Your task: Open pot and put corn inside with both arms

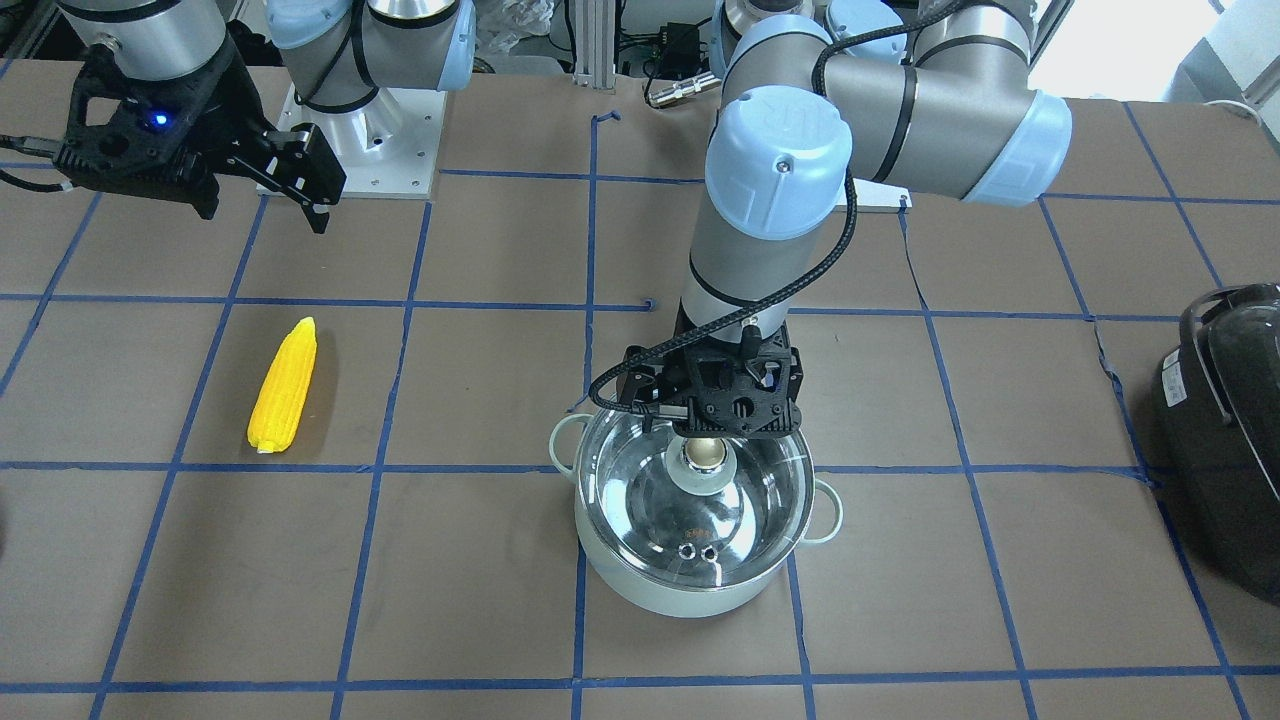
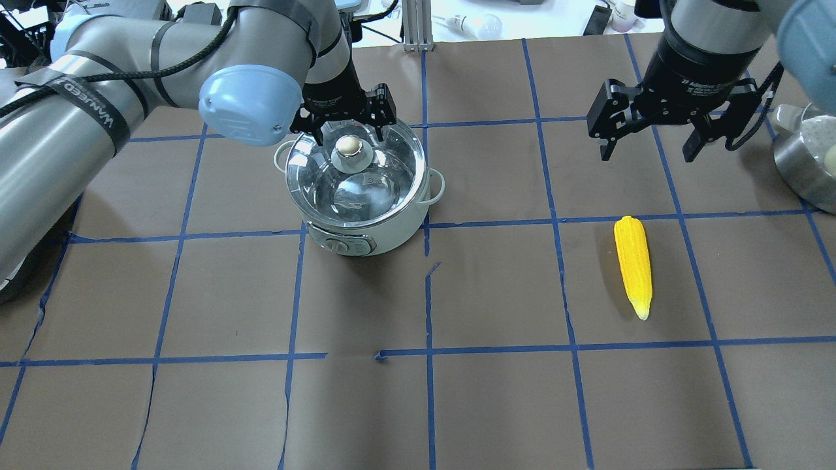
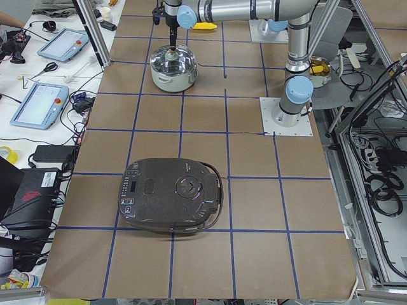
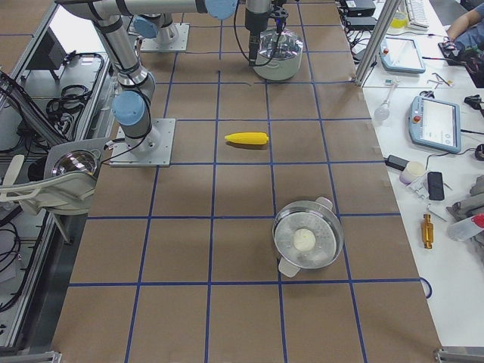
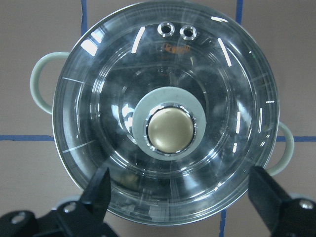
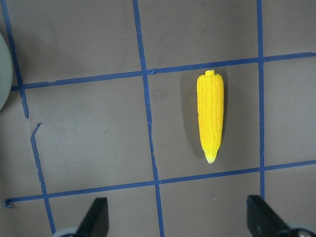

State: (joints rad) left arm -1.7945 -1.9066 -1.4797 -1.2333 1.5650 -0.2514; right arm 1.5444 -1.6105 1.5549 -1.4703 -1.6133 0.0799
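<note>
I will grab the yellow corn [image 1: 275, 425] around its middle with my right gripper next. Then the corn can go inside the pot [image 1: 672, 576].
The pale mint-green pot [image 1: 680, 600] stands near the table's middle with its glass lid [image 1: 640, 500] on; it also shows in the overhead view [image 2: 356, 230]. My left gripper [image 1: 712, 430] is open and hovers just above the lid's brass knob [image 5: 170, 129], fingers [image 5: 98, 190] apart on either side and holding nothing. The yellow corn [image 2: 633, 261] lies flat on the table, also seen in the right wrist view [image 6: 210, 121]. My right gripper [image 2: 648, 150] is open and empty, high above the table, a short way behind the corn.
A large black appliance [image 1: 1230, 430] lies at the table's end on my left. A steel pot [image 4: 306, 242] with something white in it stands on my right side, beyond the corn. Blue tape lines grid the brown table.
</note>
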